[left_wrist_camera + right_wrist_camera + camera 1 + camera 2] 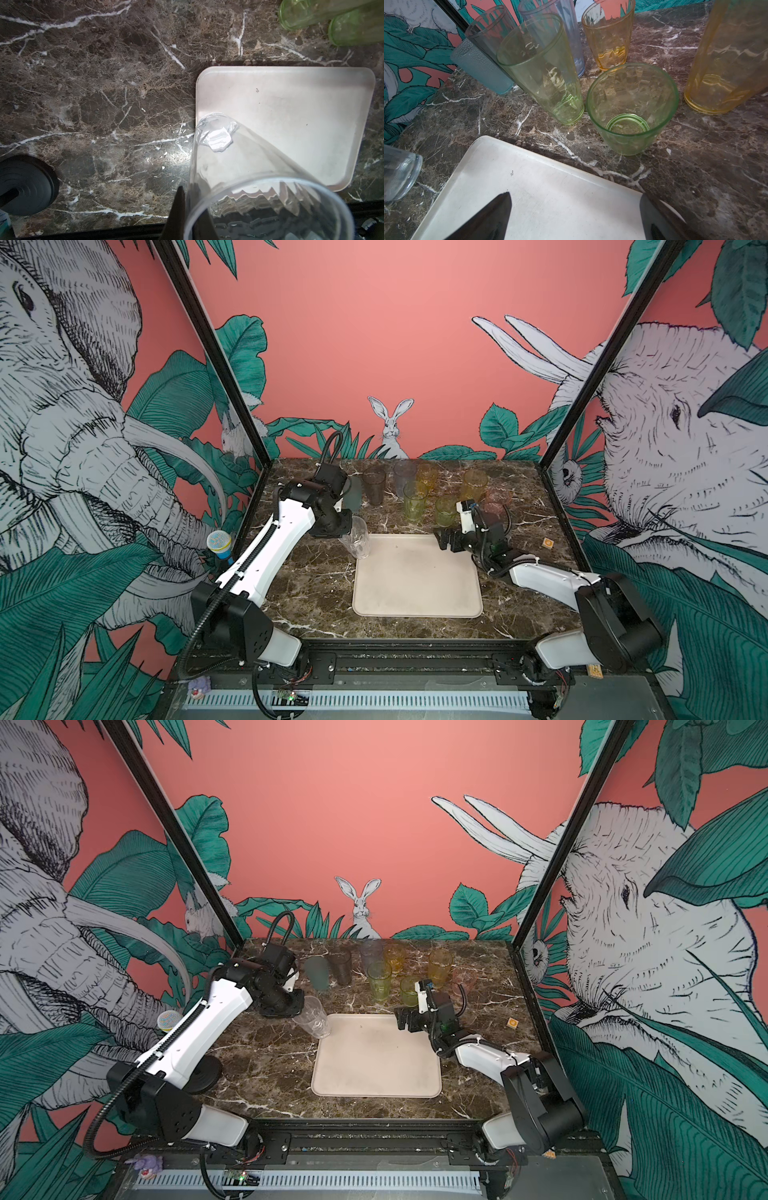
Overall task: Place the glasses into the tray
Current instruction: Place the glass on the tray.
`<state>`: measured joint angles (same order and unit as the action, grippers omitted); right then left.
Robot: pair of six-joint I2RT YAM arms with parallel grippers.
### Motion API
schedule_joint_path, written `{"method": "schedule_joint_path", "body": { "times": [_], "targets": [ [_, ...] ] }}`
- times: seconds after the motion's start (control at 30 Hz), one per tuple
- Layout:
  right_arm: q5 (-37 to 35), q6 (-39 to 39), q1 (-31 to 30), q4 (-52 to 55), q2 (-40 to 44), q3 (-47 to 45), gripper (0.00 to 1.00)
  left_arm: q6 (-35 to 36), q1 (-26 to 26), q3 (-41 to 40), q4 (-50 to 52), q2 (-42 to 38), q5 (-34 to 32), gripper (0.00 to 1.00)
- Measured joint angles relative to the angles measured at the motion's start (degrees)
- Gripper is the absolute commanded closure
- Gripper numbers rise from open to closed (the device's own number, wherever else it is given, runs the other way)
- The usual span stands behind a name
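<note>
The clear glass's base overlaps the cream tray's side rim (356,561) (196,114), so I should lower the glass about 7 cm and move it further over the tray before my left gripper releases it.
My left gripper (189,218) is shut on the rim of a clear glass (355,537), which hangs tilted with its base over the far-left corner of the cream tray (415,576). The tray holds nothing else. My right gripper (575,195) stands open and empty above the tray's (529,166) far right corner. Behind the tray stand the other glasses: short green (632,108), tall green (542,68), short amber (607,37), tall yellow (733,58), teal (481,66), grey (488,31), blue (554,20) and pink (496,499).
A small orange block (548,543) lies on the marble right of the tray. A black round base (205,1073) sits at the table's left, with a blue object mounted on it. Black frame posts flank the table.
</note>
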<state>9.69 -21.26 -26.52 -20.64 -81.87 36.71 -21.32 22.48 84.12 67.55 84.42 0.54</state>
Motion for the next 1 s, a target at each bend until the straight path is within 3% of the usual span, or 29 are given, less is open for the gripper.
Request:
{"method": "schedule_joint_path", "body": {
  "times": [0.6,1.0],
  "targets": [
    [1.3,-0.1,0.0,0.0,-1.0,1.6,0.02,-4.7,4.5,3.1,-3.4,12.7,-3.0,1.00],
    [1.6,-0.1,0.0,1.3,-2.3,2.3,0.02,-5.5,4.8,5.2,-3.8,15.5,-4.7,1.00]
  ]
}}
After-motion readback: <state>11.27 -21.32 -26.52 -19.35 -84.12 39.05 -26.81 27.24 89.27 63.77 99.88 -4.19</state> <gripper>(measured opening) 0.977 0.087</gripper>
